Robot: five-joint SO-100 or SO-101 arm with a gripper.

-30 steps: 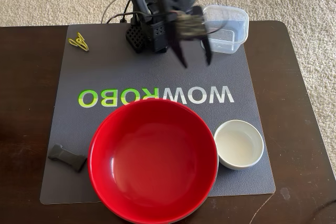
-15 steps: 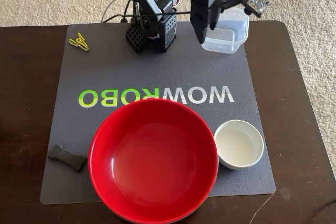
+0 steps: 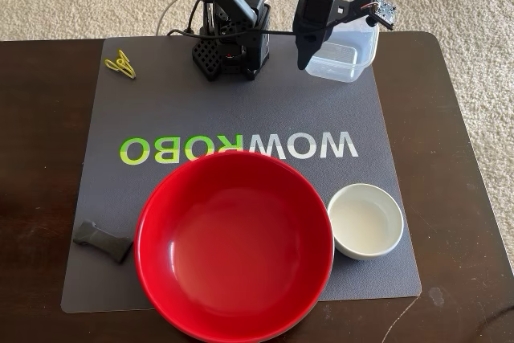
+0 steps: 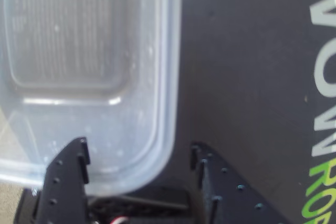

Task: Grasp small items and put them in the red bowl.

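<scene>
The clear square plastic tub needs to go in the red bowl (image 3: 234,242). My gripper should next grab the tub by its thin side (image 3: 312,67).
The clear square plastic tub (image 3: 347,54) sits at the mat's back right corner. My gripper (image 3: 305,59) hangs over the tub's left edge. In the wrist view the gripper (image 4: 138,146) is open and straddles the tub (image 4: 89,66) wall, one finger (image 4: 65,177) over the tub's inside and the other finger (image 4: 220,182) over the mat. The red bowl (image 3: 234,242) stands empty at the front centre. A small white bowl (image 3: 365,220) sits to its right. The yellow-green clip (image 3: 120,64) lies at the back left, and the black oblong piece (image 3: 103,240) at the front left.
The arm's base (image 3: 231,47) stands at the mat's back centre with cables behind it. A grey mat (image 3: 241,118) with WOWROBO lettering covers the dark wooden table (image 3: 450,158). Beige carpet lies beyond the table's back edge.
The gripper has swung from above the mat's back centre to the right, up to the tub's left edge, then settled lower beside it. The items on the mat have not moved.
</scene>
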